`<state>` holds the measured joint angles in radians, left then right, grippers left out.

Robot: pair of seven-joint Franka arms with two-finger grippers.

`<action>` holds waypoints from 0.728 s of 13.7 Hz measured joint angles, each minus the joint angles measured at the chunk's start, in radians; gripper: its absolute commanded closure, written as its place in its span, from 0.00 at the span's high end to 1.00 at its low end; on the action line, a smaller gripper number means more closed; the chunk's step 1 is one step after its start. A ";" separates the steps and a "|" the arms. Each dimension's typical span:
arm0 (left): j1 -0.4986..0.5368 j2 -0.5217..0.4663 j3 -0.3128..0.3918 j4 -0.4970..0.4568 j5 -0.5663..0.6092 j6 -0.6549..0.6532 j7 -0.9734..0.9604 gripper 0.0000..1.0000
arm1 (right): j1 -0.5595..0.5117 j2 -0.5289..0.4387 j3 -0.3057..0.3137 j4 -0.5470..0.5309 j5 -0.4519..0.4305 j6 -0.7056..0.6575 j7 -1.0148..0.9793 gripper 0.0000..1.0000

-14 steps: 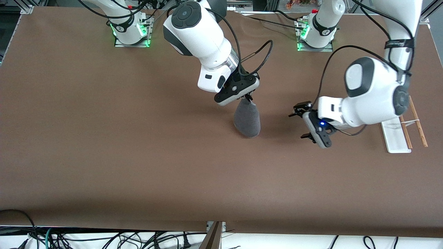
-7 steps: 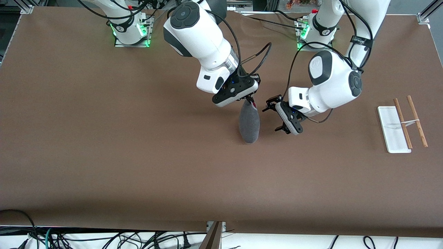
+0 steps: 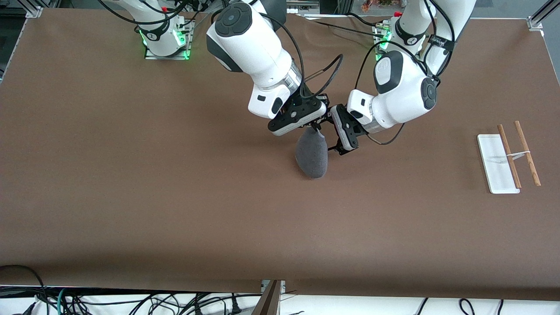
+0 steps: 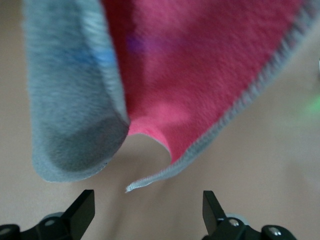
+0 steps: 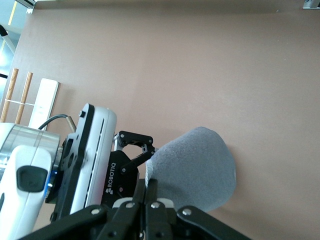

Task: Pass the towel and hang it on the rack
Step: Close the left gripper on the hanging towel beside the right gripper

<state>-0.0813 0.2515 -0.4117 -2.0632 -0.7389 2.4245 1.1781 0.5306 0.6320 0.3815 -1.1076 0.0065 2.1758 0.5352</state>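
Note:
Next, my left gripper grabs the towel by its lower hemmed corner, which pokes out as a thin tip while the broad cloth hangs slack.
The towel hangs above the middle of the table, grey face out, with its pink-red face showing in the left wrist view. My right gripper is shut on its top edge and holds it up. My left gripper is right beside the hanging towel, open, and the cloth's lower corner sits just ahead of the gap between its fingers. Nothing is between them. The rack stands on its white base toward the left arm's end of the table.
The brown table spreads all round the towel. The right wrist view shows the left gripper close against the towel, and the rack farther off.
My left arm has swung away from the rack toward the right arm's end and brought its open gripper up to the hanging towel. The right gripper has held the towel nearly still.

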 measured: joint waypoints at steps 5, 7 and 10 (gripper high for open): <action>0.000 0.007 0.000 -0.011 -0.232 0.001 0.275 0.71 | -0.001 0.000 -0.002 0.001 0.000 0.000 0.014 0.00; 0.000 0.021 0.000 -0.021 -0.293 0.001 0.382 0.20 | -0.002 0.000 -0.004 0.002 0.000 0.005 0.079 0.00; 0.000 0.032 0.000 -0.023 -0.303 0.002 0.421 0.00 | -0.002 0.000 -0.004 0.003 0.000 0.011 0.135 0.00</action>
<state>-0.0816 0.2833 -0.4115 -2.0860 -1.0418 2.4263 1.5994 0.5285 0.6325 0.3775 -1.1047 0.0065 2.1864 0.6706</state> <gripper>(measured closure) 0.573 0.982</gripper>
